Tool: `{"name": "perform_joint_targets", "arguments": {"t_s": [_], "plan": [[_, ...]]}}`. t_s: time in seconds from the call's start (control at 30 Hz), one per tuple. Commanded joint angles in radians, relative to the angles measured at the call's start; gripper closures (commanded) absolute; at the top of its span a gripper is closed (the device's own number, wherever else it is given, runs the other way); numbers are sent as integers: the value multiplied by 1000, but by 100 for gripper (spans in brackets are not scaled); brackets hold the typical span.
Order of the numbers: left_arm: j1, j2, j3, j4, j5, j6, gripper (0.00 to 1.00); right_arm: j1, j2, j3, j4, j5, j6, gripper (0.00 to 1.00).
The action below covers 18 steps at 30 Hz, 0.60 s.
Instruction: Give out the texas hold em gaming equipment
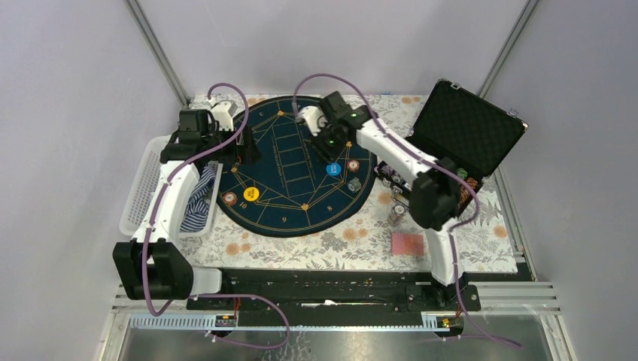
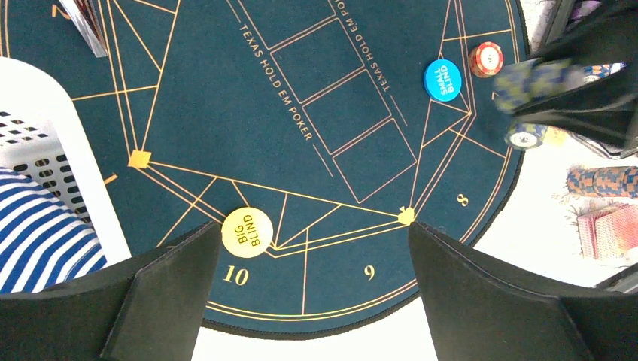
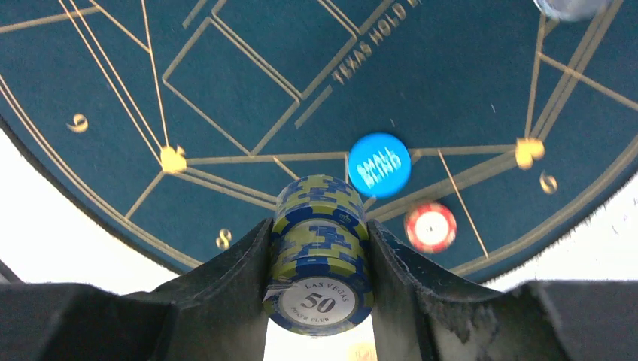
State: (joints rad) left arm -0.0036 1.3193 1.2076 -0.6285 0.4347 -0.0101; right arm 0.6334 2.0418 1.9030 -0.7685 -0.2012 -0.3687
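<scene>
The stack hangs above the mat (image 1: 290,150), short of its outlined boxes, and would drop near the small-blind button. My right gripper should keep holding the stack for now and move it about 12 cm down and about 8 cm to the left first, then let go.
My right gripper (image 3: 320,252) is shut on a short stack of blue-and-yellow poker chips (image 3: 320,248), marked 50, held above the dark-blue mat (image 1: 290,150) near its right side. Below it lie the blue small-blind button (image 3: 379,165) and a red chip (image 3: 430,227). A grey chip (image 1: 353,183) lies close by. My left gripper (image 2: 312,226) hangs open over the mat's left part, with nothing between its fingers. The yellow big-blind button (image 2: 247,232) lies by its left finger, and a chip (image 1: 229,198) sits beside that button. Red-backed cards (image 1: 408,243) lie off the mat at the right.
The black foam-lined case (image 1: 466,128) stands open at the back right, with chips in its tray. A loose chip stack (image 2: 602,180) lies on the floral cloth near the cards. A white basket (image 1: 143,188) holding a striped cloth (image 1: 199,199) sits at the left.
</scene>
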Motion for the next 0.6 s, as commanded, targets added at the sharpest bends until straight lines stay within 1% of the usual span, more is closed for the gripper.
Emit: {"name": "perform_joint_targets", "arguments": {"t_s": [0.0, 0.07, 0.2, 0.33, 0.43, 0.47, 0.57], "plan": [[32, -30, 23, 49, -5, -31, 1, 77, 168, 242, -72, 19, 23, 92], [42, -36, 15, 50, 5, -31, 1, 104, 245, 325, -77, 47, 28, 92], [55, -38, 5, 57, 17, -33, 1, 147, 345, 418, -58, 70, 39, 91], [61, -30, 2, 59, 29, -34, 1, 177, 392, 446, -28, 111, 38, 90], [63, -27, -3, 60, 26, -29, 1, 183, 389, 440, -16, 100, 45, 91], [62, -28, -3, 60, 28, -27, 1, 184, 383, 429, -11, 96, 43, 88], [62, -25, 2, 60, 40, -25, 1, 191, 375, 384, -6, 89, 27, 70]]}}
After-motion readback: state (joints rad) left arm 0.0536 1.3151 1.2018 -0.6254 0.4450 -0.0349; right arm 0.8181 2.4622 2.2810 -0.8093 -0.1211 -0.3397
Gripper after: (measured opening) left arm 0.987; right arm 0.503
